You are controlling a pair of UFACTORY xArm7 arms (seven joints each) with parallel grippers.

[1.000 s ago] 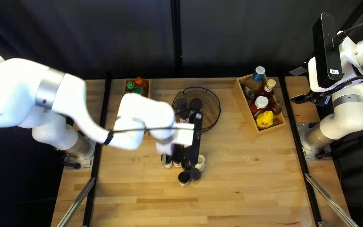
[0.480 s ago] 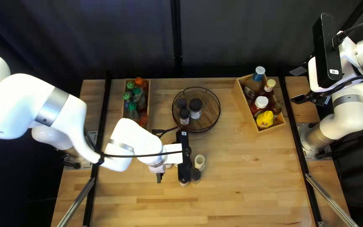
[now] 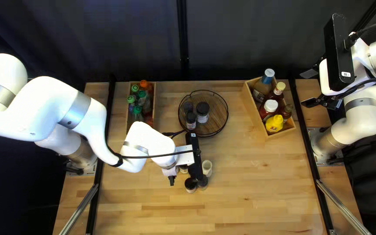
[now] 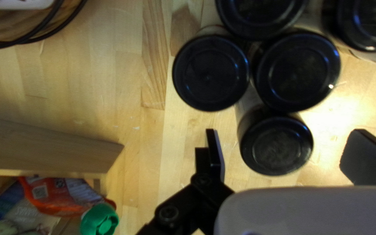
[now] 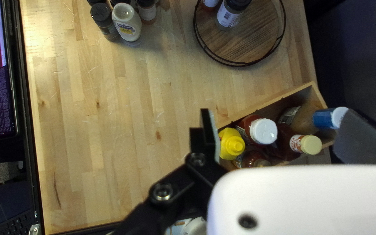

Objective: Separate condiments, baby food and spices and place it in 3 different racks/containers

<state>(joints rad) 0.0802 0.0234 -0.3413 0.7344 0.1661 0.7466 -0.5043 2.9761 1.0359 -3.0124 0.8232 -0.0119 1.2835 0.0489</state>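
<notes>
Next, my left gripper grabs the spice jar by its black lid, since more jars crowd close against the jar's body.
In the top left view my left gripper (image 3: 172,179) is low beside the black-lidded spice jars (image 3: 190,185). Seen from its wrist, the left gripper (image 4: 290,154) is open around one jar's lid (image 4: 277,146), touching neither side; more jars (image 4: 212,72) crowd ahead. A pale bottle (image 3: 206,167) stands by them. Three dark-lidded jars (image 3: 203,112) occupy the round wire-rimmed rack (image 3: 218,122). Condiments (image 3: 274,123) fill the right wooden box (image 3: 254,111); green- and orange-capped pouches (image 3: 144,100) fill the left one (image 3: 155,109). My right gripper (image 3: 309,88) hangs open and empty; its wrist view shows the right gripper (image 5: 286,135) above the condiment box.
In the left wrist view, the left box's wooden wall (image 4: 44,143) is off beside the near finger. Black frame rails (image 3: 103,152) run along both sides of the table. A dark curtain (image 3: 223,39) hangs behind the far edge.
My left arm has drawn back from beside the round rack toward the table's near side, then shifted slightly right, uncovering the left box. My right arm has stayed still.
</notes>
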